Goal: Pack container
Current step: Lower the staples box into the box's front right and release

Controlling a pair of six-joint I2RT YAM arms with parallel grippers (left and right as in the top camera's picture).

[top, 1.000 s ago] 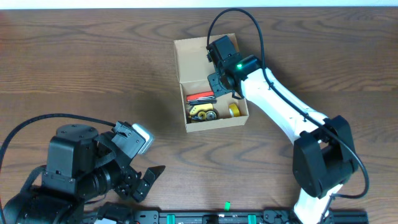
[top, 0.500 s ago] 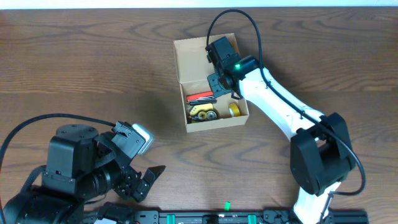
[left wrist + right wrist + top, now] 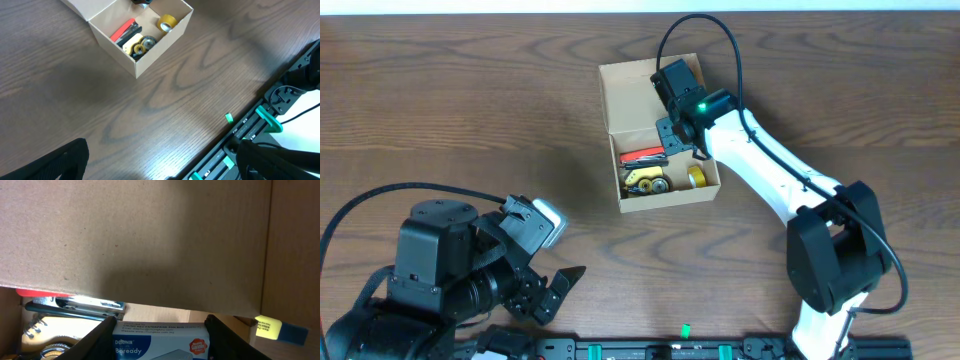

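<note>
The staples box (image 3: 160, 332) between my fingers sits past the flap's edge, over the container's bottom, so it is now time for my right gripper to release it.
The container (image 3: 630, 95) is a tan cardboard box at the back centre, its flap lid open and standing up. Inside lie a red and black stapler (image 3: 642, 157), a yellow roll of tape (image 3: 696, 177) and a yellow and black item (image 3: 645, 181). My right gripper (image 3: 672, 128) reaches into the box. In the right wrist view it (image 3: 162, 342) is shut on a blue and white staples box (image 3: 160, 332), with the flap (image 3: 150, 240) filling the view above. My left gripper (image 3: 555, 285) is open and empty near the front left, far from the container (image 3: 155, 55).
A black rail with green clips (image 3: 685, 330) runs along the front edge; it also shows in the left wrist view (image 3: 229, 118). A yellow and dark blue block lies on the table by the box wall. Bare wood (image 3: 470, 120) lies to the left of the container.
Nearly nothing. The right arm's lower part shifted slightly left; its gripper stays in the container. The left arm has not moved.
</note>
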